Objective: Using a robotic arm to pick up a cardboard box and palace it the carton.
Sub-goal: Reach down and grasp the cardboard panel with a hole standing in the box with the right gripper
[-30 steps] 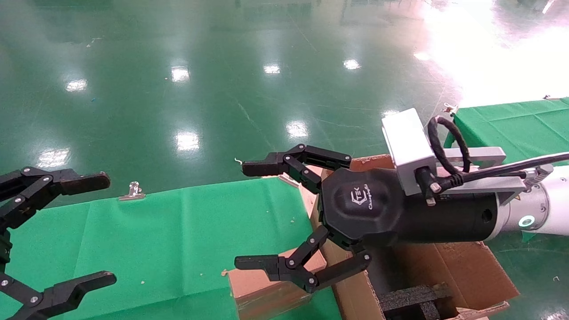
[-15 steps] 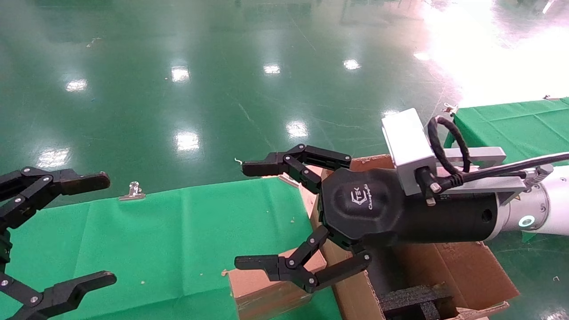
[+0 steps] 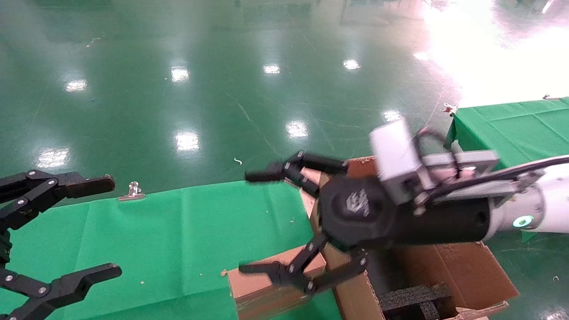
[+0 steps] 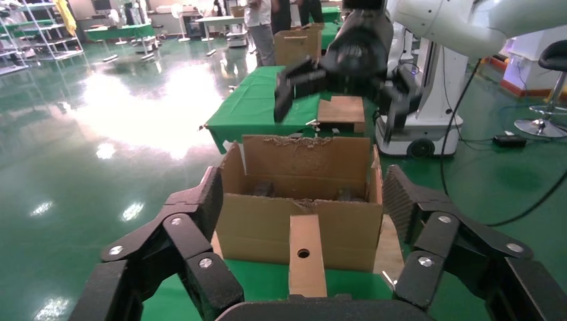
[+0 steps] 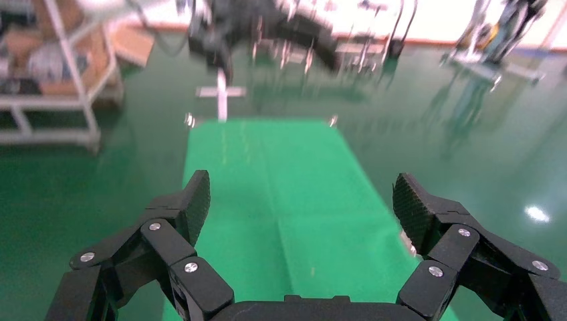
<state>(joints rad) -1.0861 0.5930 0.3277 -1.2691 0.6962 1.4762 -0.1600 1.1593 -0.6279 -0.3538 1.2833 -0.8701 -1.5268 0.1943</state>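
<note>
My right gripper grabs the small cardboard box across its narrow width (image 3: pixel 274 290) next, to place it in the carton.
The small brown cardboard box (image 3: pixel 262 286) sits on the green table (image 3: pixel 178 231), against the left wall of the large carton (image 3: pixel 466 271). My right gripper (image 3: pixel 245 222) is open and empty. It hovers above the small box, at the carton's left edge, with the white arm (image 3: pixel 551 209) reaching in from the right. In the left wrist view the small box (image 4: pixel 306 257) shows its round hole, in front of the carton (image 4: pixel 267 224). My left gripper (image 3: pixel 111 224) is open and empty above the table's left end.
Black foam blocks (image 3: pixel 413 298) lie inside the carton. A metal clip (image 3: pixel 132 191) holds the cloth at the table's far edge. A second green table (image 3: pixel 511 124) stands at the right. Glossy green floor lies beyond.
My right gripper has rolled and dipped slightly and is blurred with motion. The left gripper has closed a little. The small box has not moved.
</note>
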